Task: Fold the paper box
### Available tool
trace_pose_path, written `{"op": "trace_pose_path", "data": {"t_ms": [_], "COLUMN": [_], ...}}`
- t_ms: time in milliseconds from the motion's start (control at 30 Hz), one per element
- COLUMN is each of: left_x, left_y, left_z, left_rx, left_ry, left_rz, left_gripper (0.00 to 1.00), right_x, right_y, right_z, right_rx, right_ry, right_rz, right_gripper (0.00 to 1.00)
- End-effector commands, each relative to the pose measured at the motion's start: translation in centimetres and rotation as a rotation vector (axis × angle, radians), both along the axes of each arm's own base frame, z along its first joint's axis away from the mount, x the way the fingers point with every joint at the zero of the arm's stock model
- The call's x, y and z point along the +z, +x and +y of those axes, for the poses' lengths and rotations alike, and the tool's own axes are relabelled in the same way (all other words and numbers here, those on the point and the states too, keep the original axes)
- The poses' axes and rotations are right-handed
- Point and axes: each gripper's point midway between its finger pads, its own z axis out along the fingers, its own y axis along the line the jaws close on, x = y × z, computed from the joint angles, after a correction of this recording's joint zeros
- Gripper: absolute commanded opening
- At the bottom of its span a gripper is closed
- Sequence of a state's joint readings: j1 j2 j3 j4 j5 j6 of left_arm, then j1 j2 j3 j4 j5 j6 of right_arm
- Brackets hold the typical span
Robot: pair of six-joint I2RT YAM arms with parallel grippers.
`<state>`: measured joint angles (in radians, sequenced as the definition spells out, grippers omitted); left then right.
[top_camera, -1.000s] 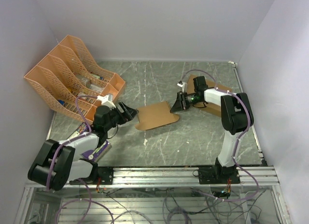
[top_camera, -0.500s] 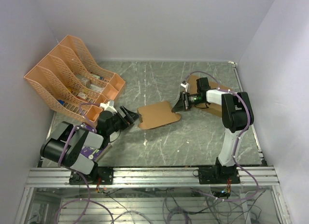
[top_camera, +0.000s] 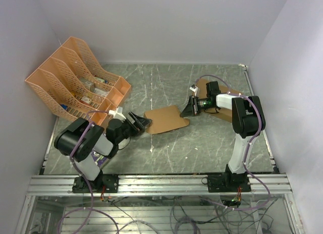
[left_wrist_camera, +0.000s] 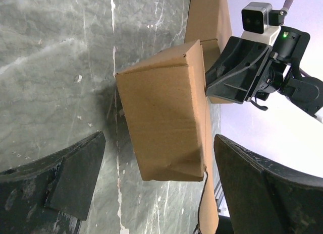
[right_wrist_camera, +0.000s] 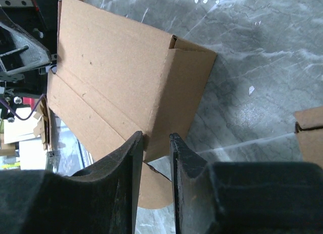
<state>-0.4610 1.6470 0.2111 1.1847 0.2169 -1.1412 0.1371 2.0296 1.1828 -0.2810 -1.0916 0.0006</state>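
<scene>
The paper box should be grabbed across its folded end (left_wrist_camera: pixel 166 135) by my left gripper to turn it for folding. The box's loose rounded flap stays free that way.
The paper box (top_camera: pixel 164 119), plain brown cardboard and partly folded up with a loose rounded flap, is held up above mid-table. My right gripper (top_camera: pixel 185 109) is shut on its right edge. In the right wrist view the fingers (right_wrist_camera: pixel 128 163) pinch a thin wall of the box (right_wrist_camera: pixel 126 77), with my right gripper (right_wrist_camera: pixel 157 140) at its lower corner. My left gripper (top_camera: pixel 143 123) stands open at the box's left end. In the left wrist view the box (left_wrist_camera: pixel 161 108) sits just ahead of my left gripper (left_wrist_camera: pixel 159 143), untouched by either finger, and the right gripper (left_wrist_camera: pixel 237 72) shows behind it.
An orange mesh file organiser (top_camera: pixel 75 82) with small items stands at the back left, close to the left arm. Another brown cardboard piece (top_camera: pixel 202 84) lies under the right arm, and also shows in the right wrist view (right_wrist_camera: pixel 309 133). Walls enclose the marbled table (top_camera: pixel 202 143).
My left arm has drawn in and its gripper has slid right, up to the box's left end, with the jaws opening wider. The right gripper stays clamped, and the box has shifted slightly right.
</scene>
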Motion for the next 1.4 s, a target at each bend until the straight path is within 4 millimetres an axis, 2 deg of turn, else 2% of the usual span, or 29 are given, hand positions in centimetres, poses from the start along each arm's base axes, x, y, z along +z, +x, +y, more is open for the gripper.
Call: {"op": "trace_pose_path", "data": {"t_ms": [0, 200, 300, 433, 567, 600, 733, 800, 867, 1000, 1067, 1100, 1167, 1200, 1267, 1367], "left_x": [2.5, 2.5, 2.6, 2.6, 2.8, 2.9, 3.9, 4.5, 4.5, 6.3, 7.3, 9.2, 10.0, 9.6, 10.6, 13.1], "left_y": [1.3, 1.9, 2.1, 2.2, 2.3, 2.3, 2.2, 2.3, 2.3, 2.7, 2.7, 2.9, 2.8, 2.4, 2.3, 2.8], "left_z": [-1.0, -2.3, -2.2, -2.2, -2.2, -2.2, -1.9, -1.7, -1.4, 0.0, 1.4, 2.0, 3.7, 5.0, 6.6, 9.1], "left_rx": [0.031, 0.024, 0.043, 0.049, 0.053, 0.052, 0.059, 0.062, 0.056, 0.057, 0.055, 0.059, 0.045, 0.030, 0.010, -0.012], "left_ry": [-0.086, -0.122, -0.140, -0.151, -0.154, -0.153, -0.132, -0.104, -0.033, 0.188, 0.332, 0.377, 0.508, 0.595, 0.728, 0.945], "left_rz": [-0.099, -0.105, -0.109, -0.101, -0.102, -0.106, -0.127, -0.138, -0.114, -0.112, -0.097, -0.120, -0.093, -0.051, -0.033, -0.028], "left_gripper": [0.99, 0.91, 0.79, 0.57, 0.47, 0.46, 0.44, 0.44, 0.44, 0.44, 0.45, 0.45, 0.45, 0.45, 0.44, 0.44], "right_x": [-3.0, -3.0, -2.8, -2.7, -2.4, -2.2, -0.7, 1.6, 3.3, 6.5, 7.9, 8.6, 9.9, 10.4, 11.0, 11.3], "right_y": [-0.3, -0.4, -0.3, -0.4, -0.3, -0.3, 0.2, 0.9, 1.2, 1.7, 1.9, 1.8, 1.8, 1.7, 1.4, 1.0], "right_z": [-1.0, -1.0, -1.0, -0.9, -0.9, -0.8, -0.8, -1.0, -1.3, -2.4, -3.3, -3.7, -4.2, -4.4, -4.5, -4.5], "right_rx": [-0.026, -0.023, -0.022, -0.020, -0.015, -0.011, 0.004, 0.002, -0.003, -0.023, -0.039, -0.047, -0.056, -0.057, -0.057, -0.054], "right_ry": [-0.070, -0.064, -0.061, -0.056, -0.049, -0.047, -0.041, -0.041, -0.042, -0.040, -0.035, -0.032, -0.029, -0.026, -0.020, -0.012], "right_rz": [0.028, 0.033, 0.028, 0.026, 0.019, 0.014, -0.040, -0.116, -0.174, -0.274, -0.316, -0.334, -0.376, -0.390, -0.409, -0.414], "right_gripper": [0.26, 0.25, 0.26, 0.26, 0.27, 0.31, 0.55, 0.62, 0.66, 0.68, 0.68, 0.68, 0.68, 0.68, 0.68, 0.68]}}
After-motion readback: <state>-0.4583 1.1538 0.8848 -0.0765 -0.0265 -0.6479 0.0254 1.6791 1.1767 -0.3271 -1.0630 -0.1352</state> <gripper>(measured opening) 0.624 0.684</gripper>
